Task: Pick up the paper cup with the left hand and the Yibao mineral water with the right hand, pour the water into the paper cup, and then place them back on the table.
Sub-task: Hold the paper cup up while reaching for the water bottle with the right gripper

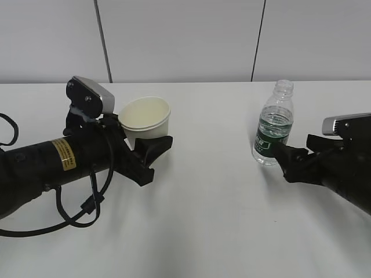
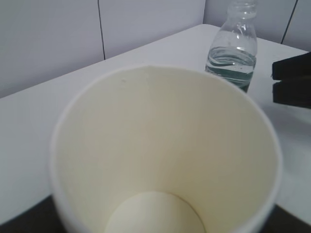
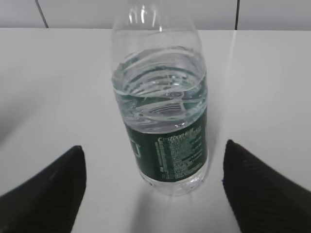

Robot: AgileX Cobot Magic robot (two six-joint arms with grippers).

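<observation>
I will next use my right gripper to grab the straight-sided green label (image 1: 270,141) of the Yibao mineral water, because the shoulder (image 1: 281,101) slopes in toward its neck. Then it can pour.
The white paper cup (image 1: 145,119) sits tilted between the jaws of my left gripper (image 1: 148,138), which is shut on it. In the left wrist view its cream inside (image 2: 160,145) fills the frame. I cannot tell whether its base touches the table (image 1: 208,220). The Yibao mineral water (image 1: 273,124) stands upright and capless on the table at the right, partly filled. My right gripper (image 1: 284,156) is open just beside its base. In the right wrist view the bottle (image 3: 163,111) stands between the two black fingertips of the gripper (image 3: 153,148), with gaps on both sides.
A grey panelled wall (image 1: 185,40) runs along the table's far edge. Loose black cable (image 1: 75,214) hangs from the left arm onto the table. The right gripper's black fingers (image 2: 291,80) show beside the bottle (image 2: 232,53) in the left wrist view.
</observation>
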